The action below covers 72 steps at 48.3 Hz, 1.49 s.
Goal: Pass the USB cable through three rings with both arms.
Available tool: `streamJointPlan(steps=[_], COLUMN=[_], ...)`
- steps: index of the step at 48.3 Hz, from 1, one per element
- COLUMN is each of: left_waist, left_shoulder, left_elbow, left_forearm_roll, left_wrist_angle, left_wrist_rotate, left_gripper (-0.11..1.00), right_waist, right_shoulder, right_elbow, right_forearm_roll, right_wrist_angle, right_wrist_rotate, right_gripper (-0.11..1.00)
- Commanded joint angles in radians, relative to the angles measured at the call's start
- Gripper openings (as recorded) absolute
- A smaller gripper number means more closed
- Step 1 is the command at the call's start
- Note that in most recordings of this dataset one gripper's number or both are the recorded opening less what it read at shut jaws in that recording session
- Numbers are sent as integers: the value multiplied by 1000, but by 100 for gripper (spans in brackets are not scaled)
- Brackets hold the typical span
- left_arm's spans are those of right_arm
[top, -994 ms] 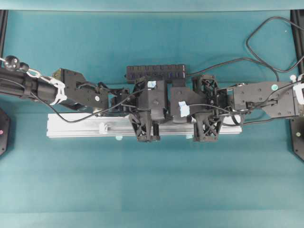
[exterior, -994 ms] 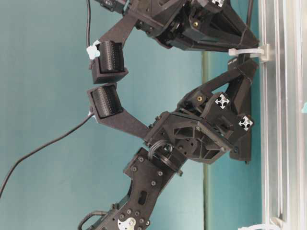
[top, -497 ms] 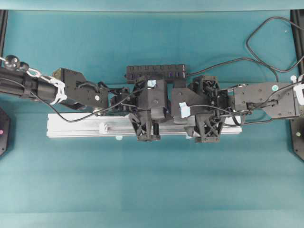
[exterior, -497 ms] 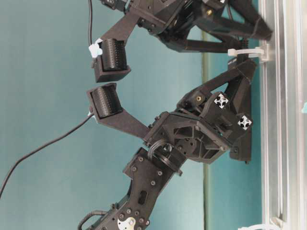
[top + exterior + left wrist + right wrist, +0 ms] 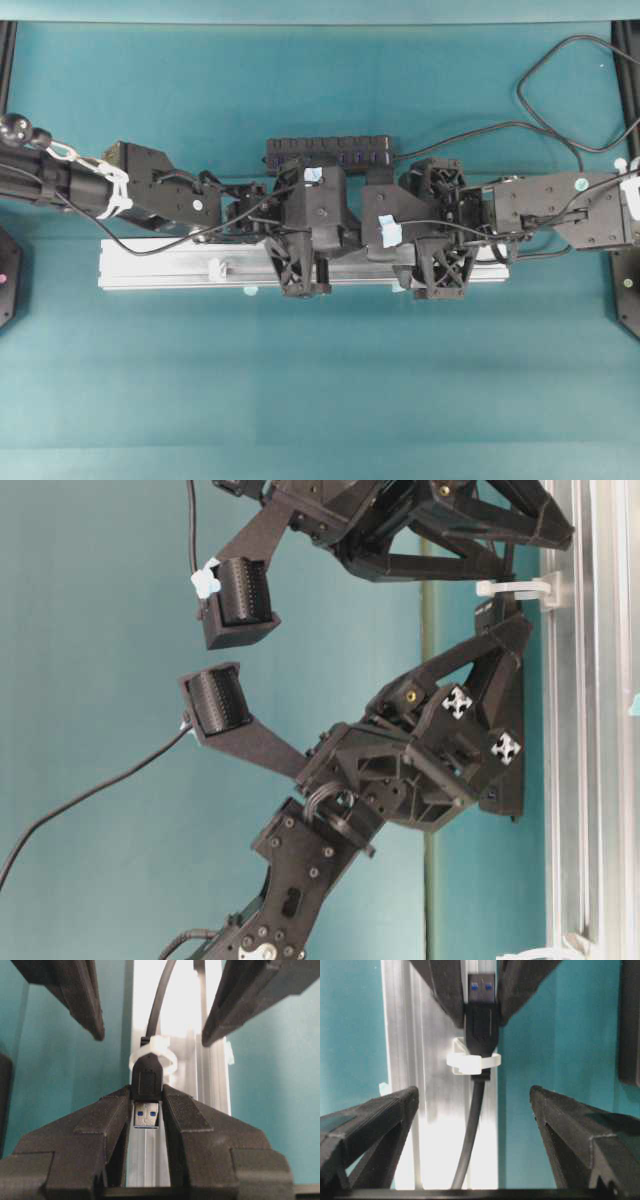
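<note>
The whitish ring [image 5: 470, 1062] is around the plug and my left gripper already holds the plug while my right gripper is open, so I will pull the black USB cable [image 5: 480, 1083] through the ring with my left gripper next.
In the left wrist view my left gripper [image 5: 146, 1091] is shut on the USB cable's black plug [image 5: 146, 1080], whose silver tip [image 5: 146, 1114] points back between the fingers. Just beyond the plug stands a whitish ring [image 5: 152, 1059] on the silver rail [image 5: 215, 1080], and the cable [image 5: 159, 1005] runs away through it. My right gripper [image 5: 475, 1105] is open, its fingers [image 5: 375, 1120] wide apart on either side of the cable [image 5: 470, 1140], touching nothing. The same ring [image 5: 470, 1062] circles the plug's rear [image 5: 481, 1025]. Another ring [image 5: 215, 268] stands further left on the rail.
The long aluminium rail [image 5: 160, 268] lies across the table's middle. A black multi-port hub [image 5: 328, 150] sits behind it, its cable looping at the back right [image 5: 540, 100]. From table level the two grippers meet at the ring [image 5: 515, 587].
My right gripper has opened wide and let go of the cable. The left gripper keeps its hold on the plug and has shifted slightly left.
</note>
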Motion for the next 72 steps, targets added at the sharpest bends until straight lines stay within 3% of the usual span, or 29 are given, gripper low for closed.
streamJointPlan(steps=[1,72], left_waist=[-9,-29], left_shoulder=[-28,-219], left_elbow=[2,114], left_forearm_roll=[2,2], left_wrist_angle=[0,63], left_wrist_rotate=[-2,0], left_gripper=[25,24], right_waist=[-3,-14], right_shoulder=[-20,5], right_elbow=[-5,-91], right_forearm_roll=[2,-5], right_wrist_angle=[-6,-141], right_wrist_rotate=[3,-5], right_gripper=[82,78])
